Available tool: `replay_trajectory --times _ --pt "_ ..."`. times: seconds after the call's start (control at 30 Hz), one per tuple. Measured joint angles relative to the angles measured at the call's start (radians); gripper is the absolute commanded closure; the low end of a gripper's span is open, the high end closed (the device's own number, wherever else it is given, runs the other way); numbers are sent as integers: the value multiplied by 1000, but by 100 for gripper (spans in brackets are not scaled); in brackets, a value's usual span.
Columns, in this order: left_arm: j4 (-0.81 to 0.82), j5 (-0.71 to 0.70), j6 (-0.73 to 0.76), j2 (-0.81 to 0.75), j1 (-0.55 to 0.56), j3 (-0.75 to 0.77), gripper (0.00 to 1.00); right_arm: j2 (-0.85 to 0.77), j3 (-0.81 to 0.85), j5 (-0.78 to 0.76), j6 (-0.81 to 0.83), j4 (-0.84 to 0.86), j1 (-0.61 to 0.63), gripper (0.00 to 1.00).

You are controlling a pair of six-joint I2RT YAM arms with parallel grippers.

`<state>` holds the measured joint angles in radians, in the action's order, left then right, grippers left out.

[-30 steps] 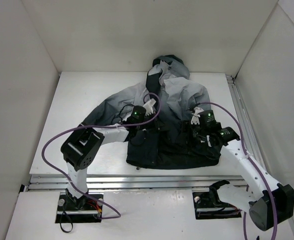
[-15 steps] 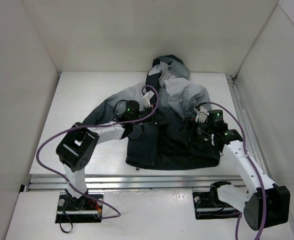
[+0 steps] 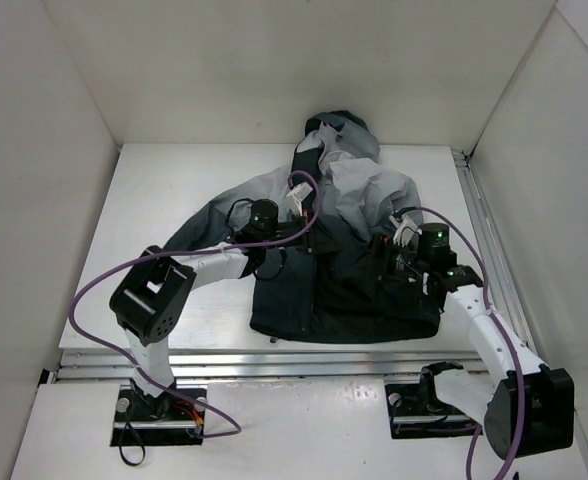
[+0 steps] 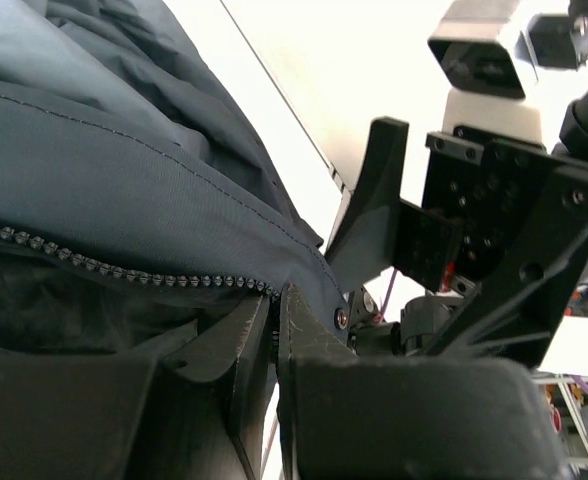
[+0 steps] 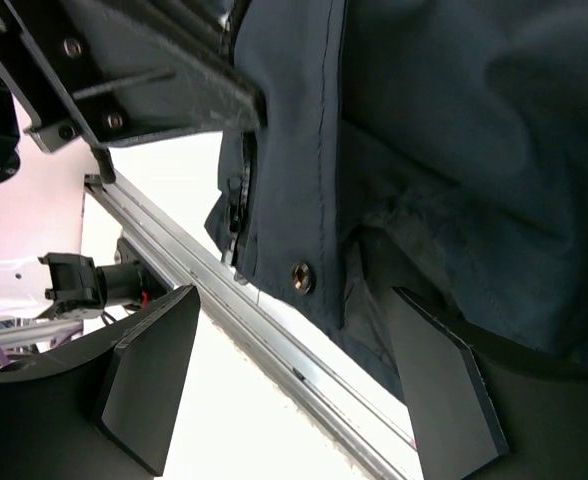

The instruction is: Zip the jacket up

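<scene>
The robot needs to grab the jacket's front edge by the snap button (image 5: pixel 301 275) with its right gripper next, so that the slider (image 5: pixel 234 215) stays exposed for the left gripper to zip.
The jacket (image 3: pixel 354 200) lies spread on the table, hood at the back, light grey at the shoulders and dark at the hem. My left gripper (image 3: pixel 299 197) is over its middle. In the left wrist view it (image 4: pixel 276 330) is shut on the front edge of the jacket (image 4: pixel 124 190), right at the end of the zipper teeth (image 4: pixel 124 272). My right gripper (image 3: pixel 404 232) hovers over the jacket's right front. In the right wrist view it (image 5: pixel 294 390) is open wide, with the dark hem (image 5: pixel 424 150), a snap button (image 5: pixel 301 275) and a zipper slider (image 5: pixel 234 215) just above its fingers.
White walls enclose the table on three sides. A metal rail (image 3: pixel 274 350) runs along the table's front edge and shows in the right wrist view (image 5: pixel 204 290). Another rail (image 3: pixel 479 230) runs along the right side. Purple cables (image 3: pixel 104 290) loop from both arms.
My left gripper has moved up a little with the jacket's front edge, and the left front panel has stretched out. My right gripper has shifted slightly to the right.
</scene>
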<state>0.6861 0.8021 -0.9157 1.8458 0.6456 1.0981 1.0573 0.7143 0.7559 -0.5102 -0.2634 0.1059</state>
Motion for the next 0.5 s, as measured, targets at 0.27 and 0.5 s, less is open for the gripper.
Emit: replay_trajectory --times 0.27,0.5 --pt "1 40 14 0 0 12 100 49 -2 30 -11 103 -28 29" --pt "1 60 17 0 0 21 100 109 -27 84 -18 225 -29 31"
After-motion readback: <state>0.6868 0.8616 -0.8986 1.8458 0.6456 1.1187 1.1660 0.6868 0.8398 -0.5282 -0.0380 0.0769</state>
